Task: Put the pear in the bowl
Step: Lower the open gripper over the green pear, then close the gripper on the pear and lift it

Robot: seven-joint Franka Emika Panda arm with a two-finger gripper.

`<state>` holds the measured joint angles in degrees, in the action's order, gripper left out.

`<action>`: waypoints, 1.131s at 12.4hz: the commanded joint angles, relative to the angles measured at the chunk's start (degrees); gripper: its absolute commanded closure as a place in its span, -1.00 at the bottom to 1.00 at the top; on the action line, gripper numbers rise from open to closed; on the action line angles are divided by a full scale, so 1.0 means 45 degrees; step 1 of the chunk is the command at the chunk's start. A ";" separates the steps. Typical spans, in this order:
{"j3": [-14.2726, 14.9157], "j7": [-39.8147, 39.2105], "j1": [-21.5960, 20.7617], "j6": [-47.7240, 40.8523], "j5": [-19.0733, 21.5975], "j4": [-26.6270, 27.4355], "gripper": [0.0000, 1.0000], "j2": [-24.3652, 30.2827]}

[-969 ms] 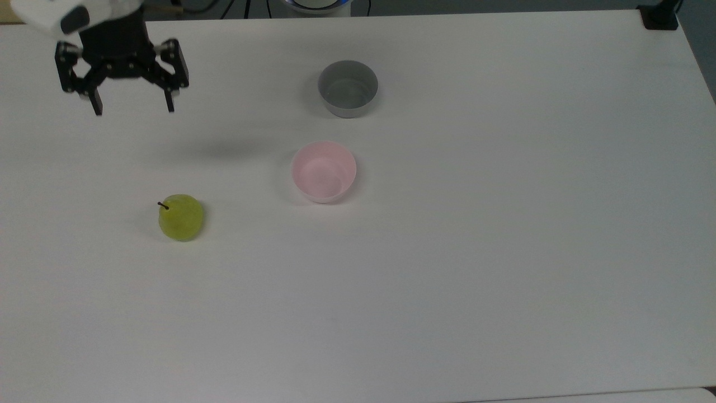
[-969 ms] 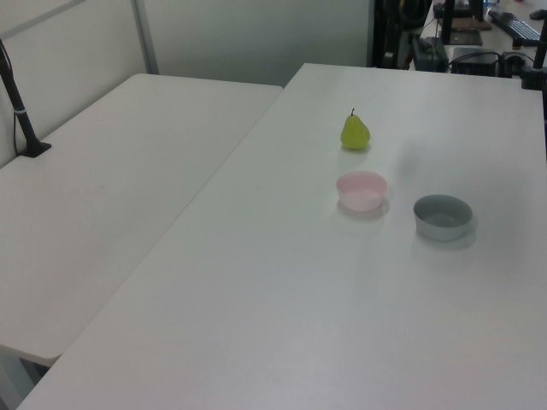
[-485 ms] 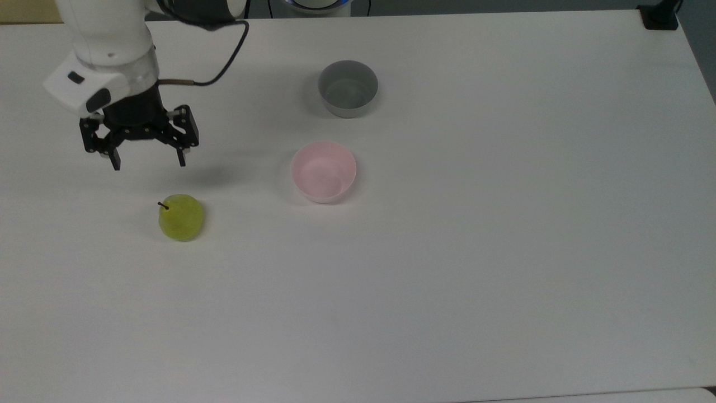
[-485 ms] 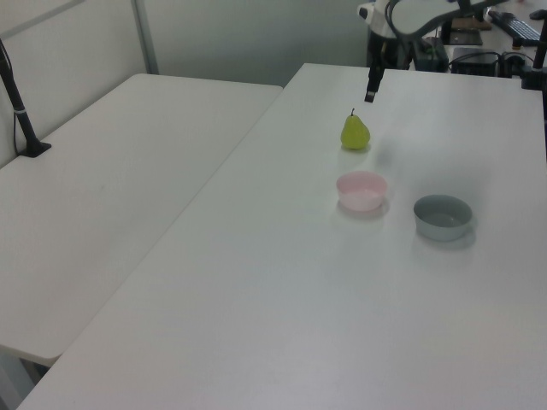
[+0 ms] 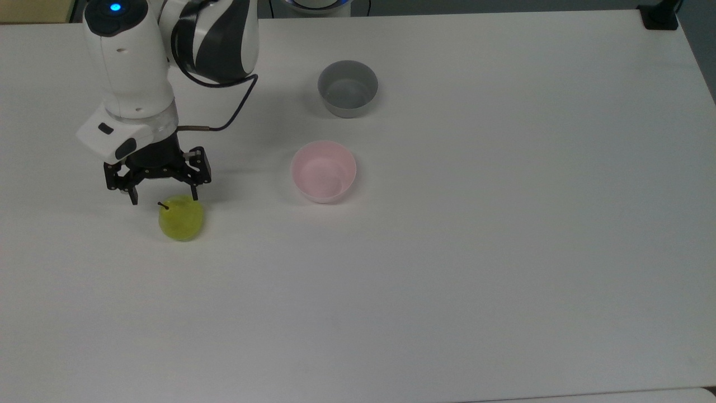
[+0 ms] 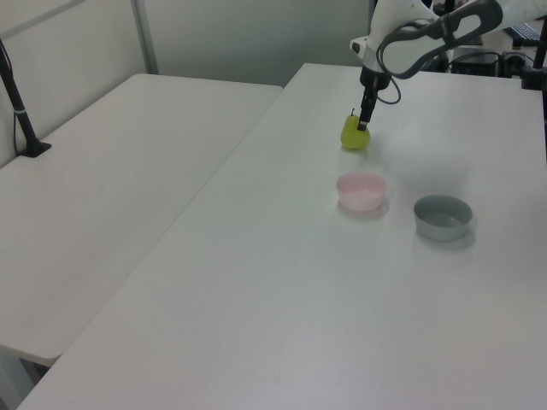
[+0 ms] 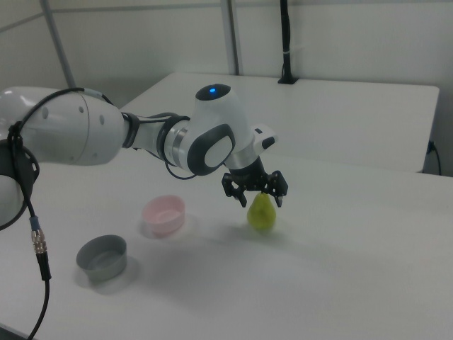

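Observation:
I need to grab the pear around its wide, round body next, to place it in the pale pink bowl [image 6: 361, 190].
The yellow-green pear [image 5: 181, 219] [image 6: 354, 135] [image 7: 262, 212] stands upright on the white table, dark stem up. My gripper [image 5: 164, 198] [image 7: 258, 201] hangs just above its top, open, one black finger on each side of the stem and touching nothing. The pale pink bowl [image 5: 323, 170] [image 6: 361, 190] [image 7: 164, 214] sits empty to the pear's right in the top view, a bowl's width and more away from the fruit.
A grey bowl [image 5: 347, 88] [image 6: 443, 216] [image 7: 102, 258] stands beyond the pink one toward the top view's upper edge. The white arm [image 5: 131, 73] and its black cable [image 5: 235, 112] reach in from the top view's upper left. A second table [image 6: 111, 179] adjoins in the left view.
The open gripper has come down from the top view's upper left toward the pear and now hangs right over it. The pear and both bowls have not moved.

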<state>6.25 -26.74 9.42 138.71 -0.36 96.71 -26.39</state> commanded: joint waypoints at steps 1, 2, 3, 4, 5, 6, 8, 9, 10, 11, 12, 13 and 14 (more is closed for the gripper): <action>0.0018 0.0454 -0.0160 0.0990 0.0178 0.0111 -1.00 -0.0482; -0.0002 0.0455 -0.0179 0.1127 0.0139 0.0111 -1.00 -0.0561; -0.0021 0.0474 -0.0179 0.1302 0.0119 0.0150 -0.72 -0.0678; -0.0060 0.0532 -0.0218 0.1343 0.0177 0.0131 -0.16 -0.0698; -0.0060 0.0571 -0.0218 0.1304 0.0216 0.0130 0.41 -0.0660; -0.0060 0.0591 -0.0199 0.1227 0.0236 0.0111 0.76 -0.0582; -0.0060 0.0668 -0.0179 0.0877 0.0236 0.0092 0.91 -0.0212; -0.0060 0.0785 -0.0199 0.0140 0.0236 0.0033 0.91 0.0196; -0.0060 0.0845 -0.0238 -0.0390 0.0236 0.0033 0.91 0.0548; -0.0080 0.1097 -0.0315 -0.1304 0.0236 0.0013 0.91 0.1054; -0.0119 0.1292 -0.0451 -0.2183 0.0236 -0.0083 0.91 0.1504; -0.0138 0.1294 -0.0549 -0.2772 0.0217 -0.0220 0.91 0.1799; -0.0138 0.1430 -0.0724 -0.3899 0.0198 -0.0530 0.91 0.2111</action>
<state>5.68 -22.16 8.09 130.27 -0.33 94.64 -22.17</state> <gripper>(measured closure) 0.317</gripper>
